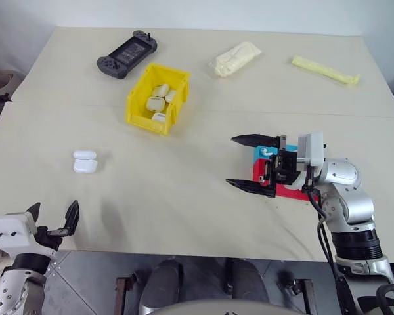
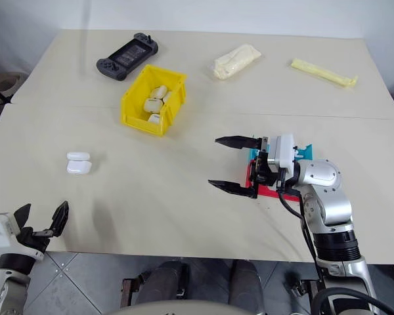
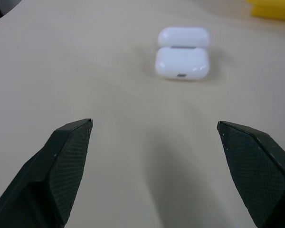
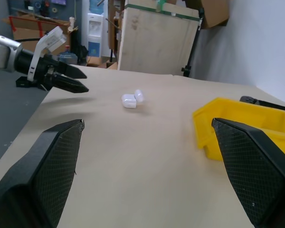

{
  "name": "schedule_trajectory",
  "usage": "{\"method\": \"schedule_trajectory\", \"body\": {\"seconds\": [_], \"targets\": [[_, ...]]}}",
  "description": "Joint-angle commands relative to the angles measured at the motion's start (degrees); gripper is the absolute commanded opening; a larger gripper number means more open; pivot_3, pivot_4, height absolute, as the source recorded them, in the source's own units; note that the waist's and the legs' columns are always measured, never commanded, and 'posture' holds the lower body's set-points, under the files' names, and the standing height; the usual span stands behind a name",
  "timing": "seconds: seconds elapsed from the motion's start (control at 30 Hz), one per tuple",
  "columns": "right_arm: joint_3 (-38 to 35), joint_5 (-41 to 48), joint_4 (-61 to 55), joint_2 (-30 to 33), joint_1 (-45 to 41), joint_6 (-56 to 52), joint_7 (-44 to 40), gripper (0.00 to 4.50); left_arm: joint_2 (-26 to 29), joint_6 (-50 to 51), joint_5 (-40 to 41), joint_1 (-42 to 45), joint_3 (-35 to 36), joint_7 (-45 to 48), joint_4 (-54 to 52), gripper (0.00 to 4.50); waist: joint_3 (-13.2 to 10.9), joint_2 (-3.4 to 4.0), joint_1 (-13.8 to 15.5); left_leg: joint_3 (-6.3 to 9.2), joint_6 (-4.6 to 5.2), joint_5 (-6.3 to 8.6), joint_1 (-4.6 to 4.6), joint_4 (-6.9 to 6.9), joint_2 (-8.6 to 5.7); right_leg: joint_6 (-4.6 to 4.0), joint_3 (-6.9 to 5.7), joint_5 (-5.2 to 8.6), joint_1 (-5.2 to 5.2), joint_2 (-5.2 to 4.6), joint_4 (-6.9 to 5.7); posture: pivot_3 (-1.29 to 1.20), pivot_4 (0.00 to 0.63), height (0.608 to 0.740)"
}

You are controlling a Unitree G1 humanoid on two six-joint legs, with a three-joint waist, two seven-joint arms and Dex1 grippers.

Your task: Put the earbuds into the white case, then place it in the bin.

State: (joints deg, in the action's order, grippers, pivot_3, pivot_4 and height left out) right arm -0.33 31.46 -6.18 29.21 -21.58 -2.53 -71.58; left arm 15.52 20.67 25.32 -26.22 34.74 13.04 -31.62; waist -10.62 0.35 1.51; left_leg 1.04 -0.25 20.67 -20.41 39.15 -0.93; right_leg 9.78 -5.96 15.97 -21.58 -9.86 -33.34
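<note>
My left gripper needs to grab the white case by the short ends of its body (image 1: pixel 85 167) next, because the open lid (image 1: pixel 85 155) lies along one long side of the case.
A white case (image 1: pixel 85 161) lies with its lid flipped open on the left of the table, also seen ahead in the left wrist view (image 3: pixel 183 59). My left gripper (image 1: pixel 54 213) hangs open at the table's near left edge, short of the case and empty. The yellow bin (image 1: pixel 144 121) stands farther back and holds several shut white cases. My right gripper (image 1: pixel 231 160) is open, points left over the table's middle right and holds nothing. A tiny white piece that looks like an earbud (image 1: pixel 266 151) lies in the blue tray behind it.
A red tray (image 1: pixel 292 191) and a blue tray (image 1: pixel 257 155) sit under my right wrist. At the back lie a black game controller (image 1: pixel 127 54), a cream plastic-wrapped pack (image 1: pixel 234 59) and a yellow strip (image 1: pixel 325 69).
</note>
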Motion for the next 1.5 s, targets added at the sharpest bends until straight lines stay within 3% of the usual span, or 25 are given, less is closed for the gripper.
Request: {"method": "schedule_trajectory", "body": {"seconds": [0.03,0.27,0.47,0.9,1.4,1.5], "targets": [[-0.4,-0.2,0.0,1.3,0.6,0.3,-0.9,4.5,6.4,15.0,2.3,4.2,0.6,-5.5,-4.9,4.48,0.0,0.0,0.0,0.01,-0.01,0.0,0.0,0.0,0.05,-0.02,-0.01,0.01,-0.02,0.05,-0.03,0.0,0.15,0.74],[-0.3,-0.1,-0.3,1.9,1.4,-0.1,-0.7,4.5,21.0,52.2,9.0,23.2,1.0,-10.9,-5.6,4.48,0.0,0.0,-0.3,0.0,-0.09,0.02,0.07,0.0,0.18,-0.1,0.08,0.04,-0.06,0.26,-0.16,0.0,0.15,0.74],[0.0,-0.3,-1.6,1.5,2.8,0.2,0.2,4.5,31.1,71.3,8.3,40.8,-3.9,-9.1,3.1,4.48,0.0,0.01,-0.7,-0.09,-0.21,0.02,0.11,-0.04,0.25,-0.23,0.13,0.12,-0.16,0.39,-0.28,0.0,0.15,0.74],[-0.5,-0.8,-5.6,1.2,6.9,1.2,4.4,4.5,33.5,69.6,3.5,50.8,-12.5,-5.2,21.0,4.48,-0.1,-0.05,-1.6,-0.18,-0.4,0.03,0.08,-0.08,0.41,-0.35,0.15,0.18,-0.33,0.51,-0.38,0.0,0.15,0.74],[-0.3,-0.8,-7.8,1.4,8.8,1.4,6.1,4.5,32.8,67.9,-0.1,51.2,-15.9,-0.3,24.5,4.48,-0.1,-0.05,-1.4,-0.24,-0.42,0.02,0.06,-0.07,0.45,-0.39,0.19,0.2,-0.41,0.53,-0.45,0.0,0.15,0.74],[-0.3,-0.7,-8.0,1.3,8.9,1.3,6.3,4.5,32.3,67.8,-0.6,50.4,-15.6,-0.1,23.7,3.86,-0.1,-0.05,-1.4,-0.24,-0.42,0.02,0.06,-0.07,0.45,-0.39,0.19,0.2,-0.41,0.52,-0.46,0.0,0.15,0.74]]}}
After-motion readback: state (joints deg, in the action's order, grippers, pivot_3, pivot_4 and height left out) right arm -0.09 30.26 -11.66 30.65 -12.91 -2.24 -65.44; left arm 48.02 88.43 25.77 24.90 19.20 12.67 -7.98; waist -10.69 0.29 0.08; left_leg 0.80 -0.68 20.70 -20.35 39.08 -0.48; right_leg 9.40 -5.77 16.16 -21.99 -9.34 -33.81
